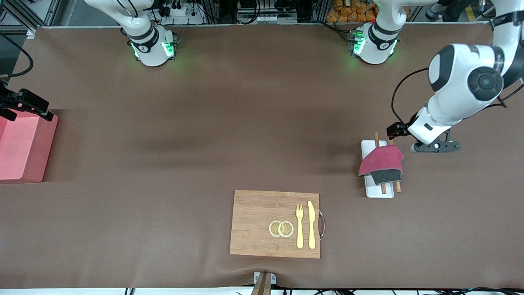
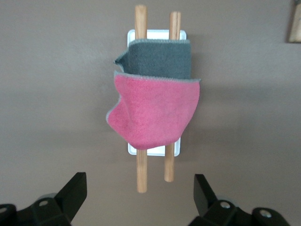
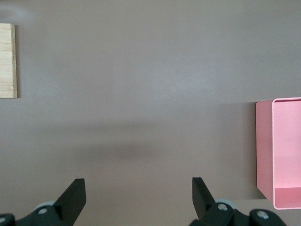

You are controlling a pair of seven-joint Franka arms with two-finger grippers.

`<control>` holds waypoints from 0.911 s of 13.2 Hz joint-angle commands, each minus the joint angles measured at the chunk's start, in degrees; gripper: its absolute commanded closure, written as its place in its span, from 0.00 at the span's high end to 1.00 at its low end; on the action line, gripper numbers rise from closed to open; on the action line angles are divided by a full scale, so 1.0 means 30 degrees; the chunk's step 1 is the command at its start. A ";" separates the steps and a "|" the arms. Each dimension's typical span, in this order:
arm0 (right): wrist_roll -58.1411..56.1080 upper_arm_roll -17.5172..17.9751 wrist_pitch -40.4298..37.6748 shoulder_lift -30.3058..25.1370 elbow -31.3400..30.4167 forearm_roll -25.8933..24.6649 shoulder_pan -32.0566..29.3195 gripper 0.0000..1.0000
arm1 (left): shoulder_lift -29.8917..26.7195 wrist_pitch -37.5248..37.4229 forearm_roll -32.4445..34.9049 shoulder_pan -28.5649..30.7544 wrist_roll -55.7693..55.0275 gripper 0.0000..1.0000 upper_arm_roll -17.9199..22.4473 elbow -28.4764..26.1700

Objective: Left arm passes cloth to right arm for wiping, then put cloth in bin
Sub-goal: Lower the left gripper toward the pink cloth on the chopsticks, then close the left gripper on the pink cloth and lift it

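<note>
My left gripper will take hold of the cloth by its pink end (image 1: pixel 385 152) opposite the grey fold (image 1: pixel 386 176). It will pass the cloth to my right arm for wiping.
The crimson cloth (image 1: pixel 381 161) lies draped over two wooden chopsticks (image 1: pixel 384 187) on a flat white tray (image 1: pixel 378 192), with a fold of its dark grey underside (image 1: pixel 387 176) turned up. In the left wrist view the cloth (image 2: pixel 155 110) sits ahead of my left gripper (image 2: pixel 140 195), which is open and empty. That left gripper (image 1: pixel 435 146) hangs over bare table beside the tray, toward the left arm's end. The pink bin (image 1: pixel 47 147) stands at the right arm's end. My right gripper (image 1: pixel 25 103) is high above the table; it is open (image 3: pixel 138 197) and empty, with the bin (image 3: pixel 263 150) off to one side.
A wooden cutting board (image 1: pixel 254 223) lies near the front camera's edge of the table, carrying a gold fork (image 1: pixel 299 225), a gold knife (image 1: pixel 312 224) and two lemon slices (image 1: pixel 281 228). Its corner (image 3: pixel 7 61) shows in the right wrist view. Brown table covering spreads between board, tray and bin.
</note>
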 commanded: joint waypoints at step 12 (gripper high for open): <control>-0.0136 0.0163 -0.0231 0.0161 0.0287 -0.0033 -0.0371 1.00 | 0.3566 0.2487 0.0487 0.0129 -0.0203 0.47 0.0171 0.1148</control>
